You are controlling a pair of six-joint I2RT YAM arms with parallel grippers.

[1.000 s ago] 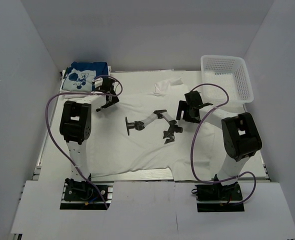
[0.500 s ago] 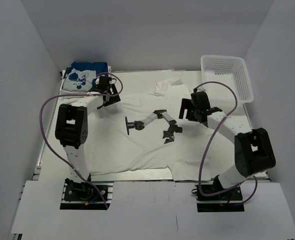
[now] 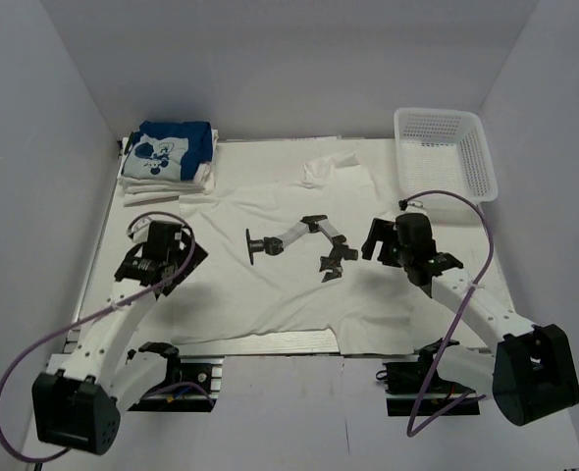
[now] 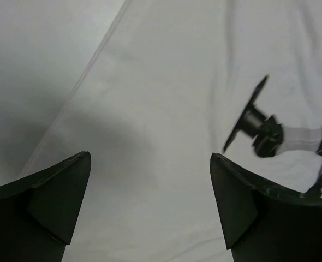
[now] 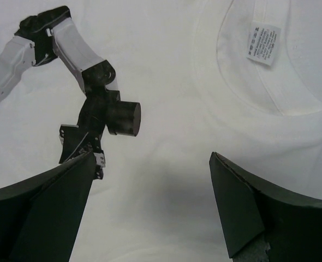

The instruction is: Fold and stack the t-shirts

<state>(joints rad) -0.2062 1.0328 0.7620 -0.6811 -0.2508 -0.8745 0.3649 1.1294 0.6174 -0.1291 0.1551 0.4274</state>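
Next, my left gripper grabs the white t-shirt (image 3: 270, 289) by its near corner (image 3: 177, 340), opposite the collar end, to fold the t-shirt's near side across.
A white t-shirt (image 3: 270, 289) lies spread flat over the middle of the table. A black and grey robot arm is printed on it. A folded blue t-shirt with a white cartoon print (image 3: 169, 147) tops a stack of folded white ones at the back left. My left gripper (image 3: 177, 257) is open and empty over the shirt's left part (image 4: 166, 98), with the printed robot arm's disc (image 4: 247, 117) ahead on the right. My right gripper (image 3: 376, 240) is open and empty over the shirt (image 5: 172, 65), between the printed robot arm (image 5: 98, 106) and the collar with its label (image 5: 263, 43).
A white plastic mesh basket (image 3: 445, 152) stands at the back right corner. Grey walls close in the table on three sides. The shirt's left edge (image 4: 90, 65) shows in the left wrist view.
Both arms have swung back toward the near side. The left gripper has left the folded stack for the shirt's left part. The right gripper has moved nearer and slightly right.
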